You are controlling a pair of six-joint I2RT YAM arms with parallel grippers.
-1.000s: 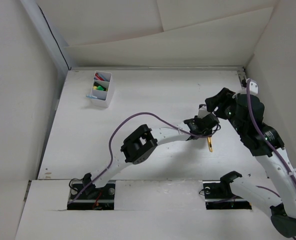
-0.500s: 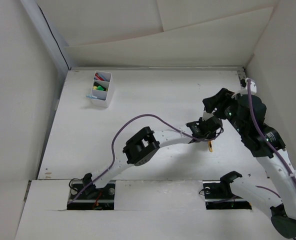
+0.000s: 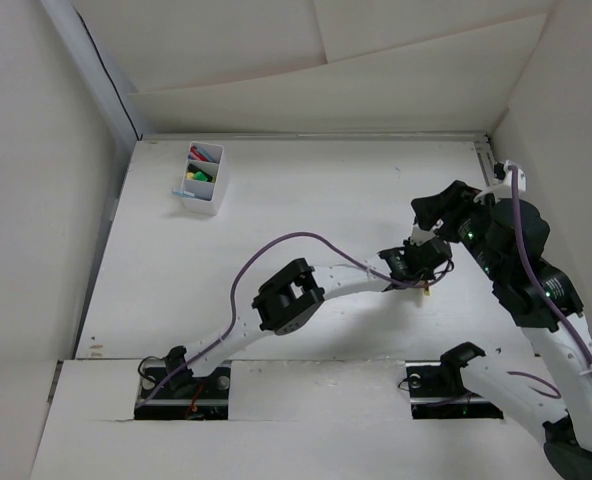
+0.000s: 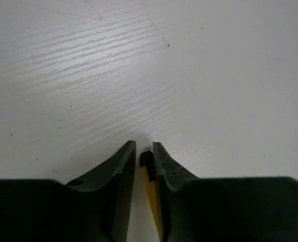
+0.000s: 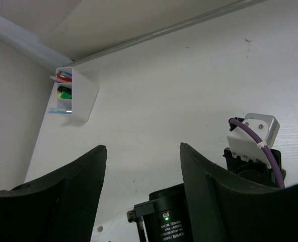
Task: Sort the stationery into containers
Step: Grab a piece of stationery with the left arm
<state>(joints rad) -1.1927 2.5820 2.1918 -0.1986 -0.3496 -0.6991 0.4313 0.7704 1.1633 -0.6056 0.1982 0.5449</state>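
Observation:
The left gripper grabs the yellow utility knife across its sides near the black end next, which leaves its yellow length free to enter the white container.
A yellow utility knife with a black end lies between the fingers of my left gripper, low over the table. The jaws are opening, still only a little apart, around it, the right finger against it. From above, only a yellow tip of the utility knife shows under the left gripper, at the right of the table. My right gripper hangs open and empty just behind and above the left wrist. The white container stands at the far left with red, green and blue stationery inside; it also shows in the right wrist view as a white box.
White walls close in the table on the left, back and right. The left arm's purple cable arcs over the table's middle. The right arm stands close to the right wall. The left wrist's black body fills the space under the right fingers.
The left gripper slid slightly right and toward the near edge over the utility knife, and its jaws began to open round it. The right gripper drew back a little to the right.

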